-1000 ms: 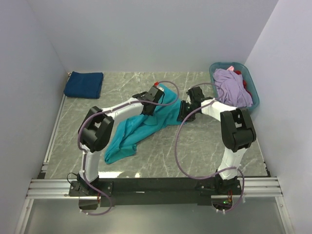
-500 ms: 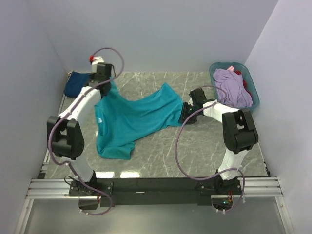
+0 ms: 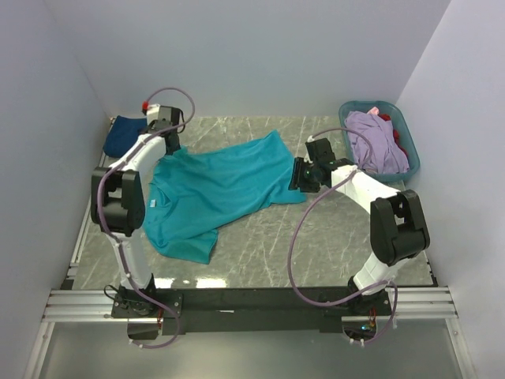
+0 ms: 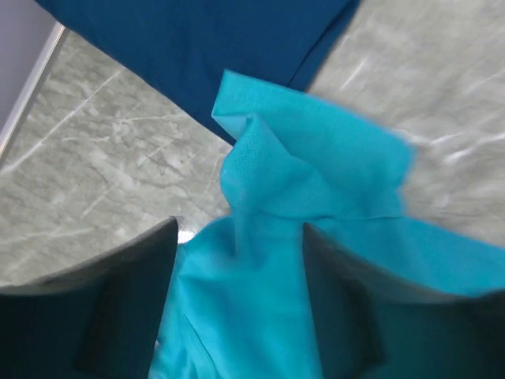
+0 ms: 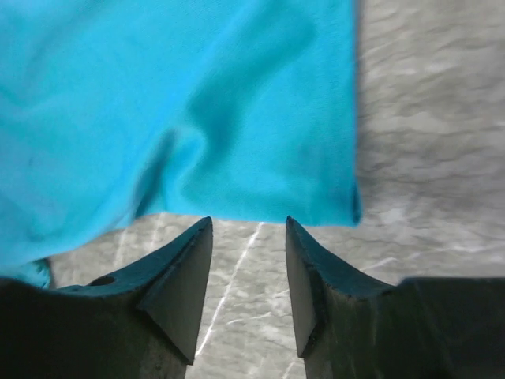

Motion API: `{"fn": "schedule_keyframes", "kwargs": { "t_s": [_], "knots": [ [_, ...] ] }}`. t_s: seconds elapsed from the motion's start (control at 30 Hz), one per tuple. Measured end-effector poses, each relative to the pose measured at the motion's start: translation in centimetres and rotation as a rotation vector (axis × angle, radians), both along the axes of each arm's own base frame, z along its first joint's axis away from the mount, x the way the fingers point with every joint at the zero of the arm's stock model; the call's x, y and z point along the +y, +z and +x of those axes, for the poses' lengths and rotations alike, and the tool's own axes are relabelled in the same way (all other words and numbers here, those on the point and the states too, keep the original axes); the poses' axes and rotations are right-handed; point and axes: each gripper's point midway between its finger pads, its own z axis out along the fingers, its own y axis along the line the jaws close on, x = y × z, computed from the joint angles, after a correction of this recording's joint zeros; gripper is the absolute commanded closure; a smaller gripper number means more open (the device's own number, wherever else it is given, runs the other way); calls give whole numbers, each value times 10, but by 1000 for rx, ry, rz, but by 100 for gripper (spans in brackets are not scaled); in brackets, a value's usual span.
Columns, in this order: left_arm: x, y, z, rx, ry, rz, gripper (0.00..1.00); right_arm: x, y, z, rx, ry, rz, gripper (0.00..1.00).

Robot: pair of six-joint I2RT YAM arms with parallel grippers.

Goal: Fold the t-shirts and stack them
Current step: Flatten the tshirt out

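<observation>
The left gripper will next take hold of the sleeve nearest my base, so that the teal t-shirt can be spread flat for folding.
A teal t-shirt [image 3: 221,189] lies spread across the marble table, its far-left corner reaching a folded navy t-shirt [image 3: 126,136]. My left gripper [image 3: 169,148] hangs over that corner. In the left wrist view the left gripper [image 4: 240,225] is open, and a loose fold of the teal t-shirt [image 4: 316,158] lies between its fingers, with the navy t-shirt [image 4: 221,47] just beyond. My right gripper [image 3: 297,175] sits at the shirt's right edge. In the right wrist view the right gripper [image 5: 248,219] is open over bare marble, the teal hem [image 5: 197,103] just past its tips.
A teal-blue plastic basket [image 3: 410,146] stands at the back right, holding a lavender t-shirt [image 3: 375,140] and a bit of a red one [image 3: 399,136]. White walls close in the table at the back and both sides. A metal rail [image 3: 252,304] runs along the near edge.
My left arm swung to the back left, dragging the teal shirt's corner out so the shirt spread flat, then its jaws opened and let the cloth go. The right gripper barely moved.
</observation>
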Motion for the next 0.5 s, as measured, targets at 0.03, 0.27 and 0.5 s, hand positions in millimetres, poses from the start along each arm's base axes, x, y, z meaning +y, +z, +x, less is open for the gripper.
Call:
{"fn": "schedule_keyframes", "kwargs": {
  "t_s": [0.03,0.27,0.5],
  "knots": [
    [-1,9,1,-21,-1,-10,20,-3,0,1,-5,-14,-13,46],
    [-43,96,-44,-196,-104,-113,1,-27,-21,-8,46,-97,-47,42],
    [-118,51,-135,-56,-331,-214,2,-26,-32,-20,110,-135,25,42]
  ]
}}
